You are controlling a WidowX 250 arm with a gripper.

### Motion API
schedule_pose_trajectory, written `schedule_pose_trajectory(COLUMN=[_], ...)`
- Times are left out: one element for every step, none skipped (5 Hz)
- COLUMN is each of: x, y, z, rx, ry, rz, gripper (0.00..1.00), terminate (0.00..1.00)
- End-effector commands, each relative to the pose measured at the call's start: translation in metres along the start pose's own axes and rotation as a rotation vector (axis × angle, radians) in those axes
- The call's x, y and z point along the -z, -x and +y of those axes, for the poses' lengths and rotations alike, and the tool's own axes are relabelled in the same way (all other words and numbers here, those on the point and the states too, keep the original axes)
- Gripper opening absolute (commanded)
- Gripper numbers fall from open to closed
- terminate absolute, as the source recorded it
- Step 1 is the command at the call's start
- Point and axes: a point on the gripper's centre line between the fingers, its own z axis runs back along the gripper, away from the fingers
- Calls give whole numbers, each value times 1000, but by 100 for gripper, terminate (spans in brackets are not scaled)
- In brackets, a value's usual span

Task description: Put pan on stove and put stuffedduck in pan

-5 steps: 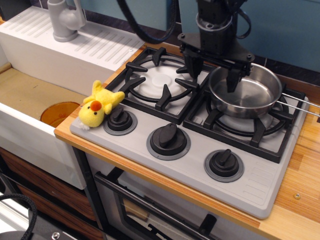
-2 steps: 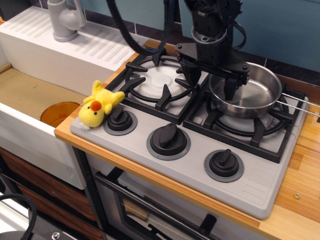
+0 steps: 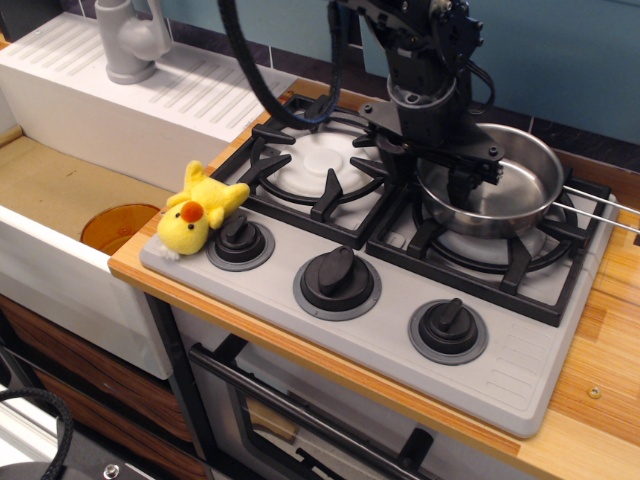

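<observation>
The pan needs to move to the left burner, nearer the stuffed duck (image 3: 195,212), so the robot's gripper should next grab it by its rim (image 3: 430,180).
The shiny steel pan (image 3: 500,185) sits on the right burner grate of the grey stove (image 3: 520,370), its wire handle pointing right. My gripper (image 3: 428,175) hangs over the pan's left rim with its jaws open. One finger is outside the rim and the other is inside the bowl, and it holds nothing. The yellow stuffedduck (image 3: 195,212) lies on the stove's front left corner, next to the left knob (image 3: 240,240) and well left of the gripper.
The left burner grate (image 3: 310,160) is bare. A white sink (image 3: 60,190) with an orange bowl and a grey faucet (image 3: 130,40) lies to the left. The wooden countertop (image 3: 610,350) borders the stove on the right. Black cables hang behind the arm.
The arm has shifted slightly left and lower over the pan's left rim, with its jaws still open. The pan and the duck have not moved.
</observation>
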Motion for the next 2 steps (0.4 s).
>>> schedule_pose_trajectory(x=[1, -6], y=[-15, -18], z=[11, 11], rx=[48, 41], ry=[8, -22], rz=[-37, -32], gripper=[0, 0], terminate=[0, 0])
